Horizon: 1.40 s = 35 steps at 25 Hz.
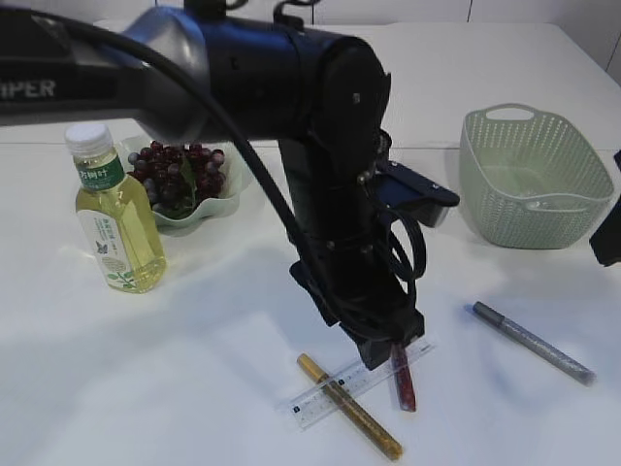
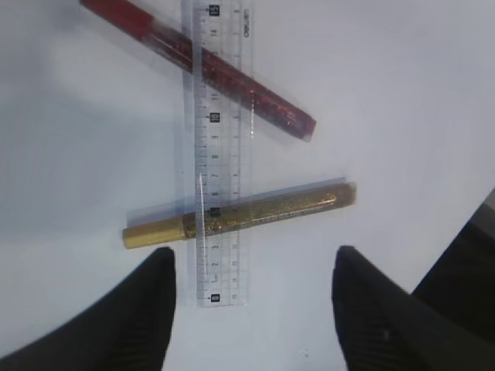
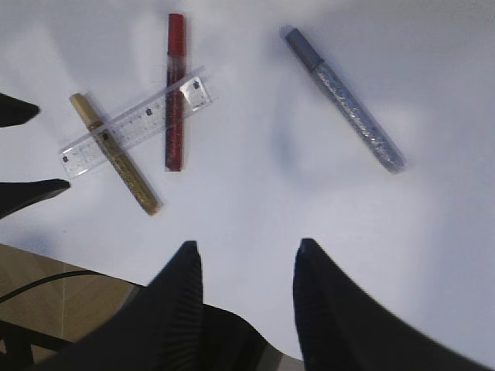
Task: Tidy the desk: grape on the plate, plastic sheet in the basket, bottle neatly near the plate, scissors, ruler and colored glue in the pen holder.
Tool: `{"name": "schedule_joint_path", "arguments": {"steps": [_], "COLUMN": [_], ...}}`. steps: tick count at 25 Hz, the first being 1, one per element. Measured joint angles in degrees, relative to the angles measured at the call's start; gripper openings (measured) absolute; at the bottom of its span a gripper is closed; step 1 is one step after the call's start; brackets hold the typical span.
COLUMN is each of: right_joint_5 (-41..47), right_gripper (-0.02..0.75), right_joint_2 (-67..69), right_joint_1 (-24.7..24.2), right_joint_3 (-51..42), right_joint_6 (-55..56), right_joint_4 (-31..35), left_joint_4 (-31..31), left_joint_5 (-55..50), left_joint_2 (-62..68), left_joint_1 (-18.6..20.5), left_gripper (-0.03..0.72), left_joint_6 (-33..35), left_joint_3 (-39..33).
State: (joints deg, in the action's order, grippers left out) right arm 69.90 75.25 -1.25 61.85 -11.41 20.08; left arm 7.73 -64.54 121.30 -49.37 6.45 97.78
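The clear ruler needs to go in the pen holder, so my left gripper will next grab the ruler by its lower-numbered half [image 1: 340,386] [image 2: 221,193].
My left gripper [image 1: 386,351] [image 2: 254,259] is open and low over the table, its fingers either side of the clear ruler's [image 2: 220,154] [image 1: 342,388] zero end. A gold glue pen [image 2: 240,212] [image 1: 351,408] and a red glue pen [image 2: 232,81] [image 1: 403,377] cross the ruler. A silver glue pen [image 1: 534,342] [image 3: 344,97] lies apart to the right. My right gripper [image 3: 247,246] is open and empty above the table's front edge. Grapes [image 1: 179,173] sit on the green plate [image 1: 228,202], with the bottle [image 1: 116,218] upright beside it. Scissors, pen holder and plastic sheet are not visible.
A pale green basket [image 1: 534,175] stands at the back right. My left arm fills the middle of the exterior view and hides what is behind it. The right arm's dark edge [image 1: 607,233] shows at the far right. The table's front edge [image 3: 46,259] is close to the pens.
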Motion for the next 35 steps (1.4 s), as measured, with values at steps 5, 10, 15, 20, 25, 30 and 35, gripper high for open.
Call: {"name": "schedule_joint_path", "arguments": {"steps": [5,10,15,20,25,30,35], "right_joint_5": [0.0,0.0,0.0,0.0,0.0,0.0,0.0], "right_gripper": [0.323,0.323,0.323,0.323,0.323,0.323,0.323], "right_joint_2": [0.0,0.0,0.0,0.0,0.0,0.0,0.0], "right_joint_1": [0.0,0.0,0.0,0.0,0.0,0.0,0.0], "right_joint_3": [0.0,0.0,0.0,0.0,0.0,0.0,0.0], "right_joint_6": [-1.6,-2.6,-2.7,-2.9,-3.1,-3.6,-3.9], "right_joint_4": [3.1,3.5,3.5,3.5,3.5,3.5,3.5], "left_joint_4": [-1.4,-2.2,-2.2,-1.8,-1.3,-2.6,-3.4], "left_joint_5": [0.5,1.5,1.9,1.0,0.7,1.2,1.6], "left_joint_2": [3.6,5.9,8.5,10.5,12.2,12.4,13.6], "left_joint_1": [0.0,0.0,-0.1,-0.3,-0.7,-1.2,-1.2], "left_gripper": [0.474,0.475,0.475,0.475,0.475,0.475,0.475], "left_joint_6": [0.0,0.0,0.0,0.3,1.0,1.2,1.2], "left_joint_3": [0.0,0.5,3.8,5.6,5.7,5.7,5.8]}}
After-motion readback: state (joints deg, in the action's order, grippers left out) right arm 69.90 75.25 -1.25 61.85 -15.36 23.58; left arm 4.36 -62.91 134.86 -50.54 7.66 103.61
